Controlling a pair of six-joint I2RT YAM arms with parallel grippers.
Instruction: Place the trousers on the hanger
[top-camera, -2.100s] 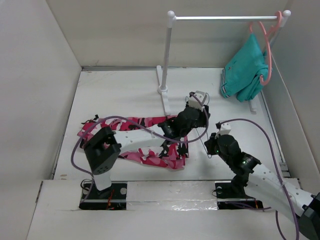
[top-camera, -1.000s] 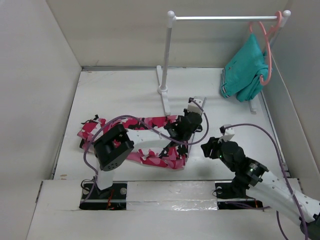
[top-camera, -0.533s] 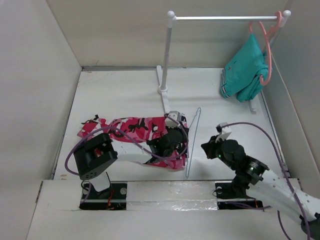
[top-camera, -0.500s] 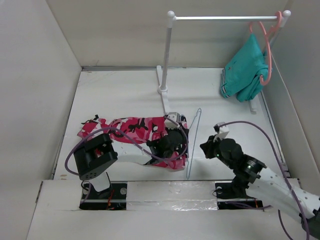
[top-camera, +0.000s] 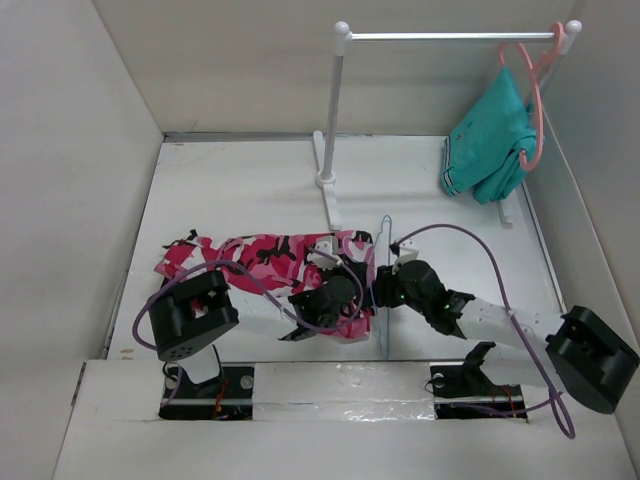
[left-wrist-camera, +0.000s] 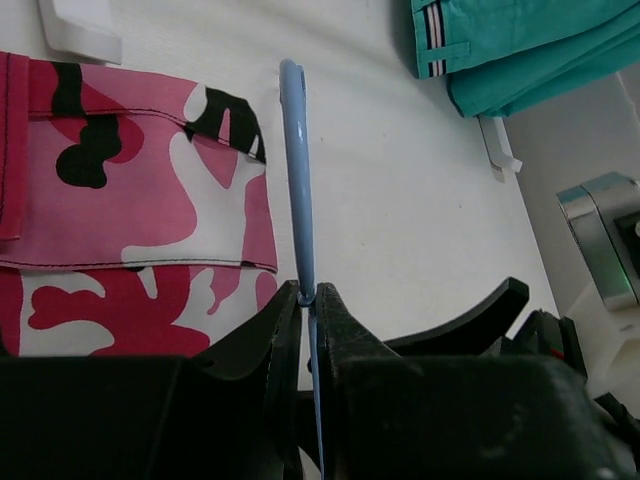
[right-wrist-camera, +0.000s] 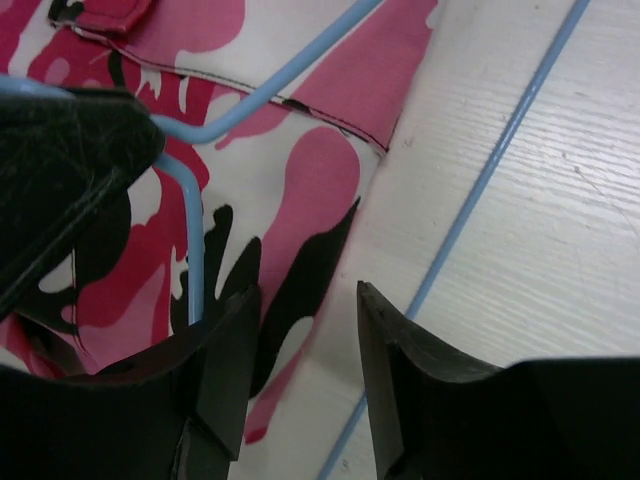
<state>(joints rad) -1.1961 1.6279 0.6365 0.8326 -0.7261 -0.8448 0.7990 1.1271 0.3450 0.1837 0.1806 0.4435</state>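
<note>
The right gripper grabs the trousers next by their end edge nearest the hanger. This lets me then draw the trousers through the hanger.
The camouflage trousers lie flat on the table, left of centre. The light-blue wire hanger stands on edge by their right end. My left gripper is shut on the hanger's wire, as the left wrist view shows, with the wire running up from the jaws beside the trousers. My right gripper is open and empty, close over the trousers' right edge. Its jaws stand apart, with hanger wire on the table to the right.
A white clothes rail stands at the back on a post. A teal garment hangs from a salmon-pink hanger at its right end, also seen in the left wrist view. Walls enclose the table.
My left gripper has drawn back toward the near edge with the hanger. My right arm has swung left and now sits at the hanger and the trousers' right end.
</note>
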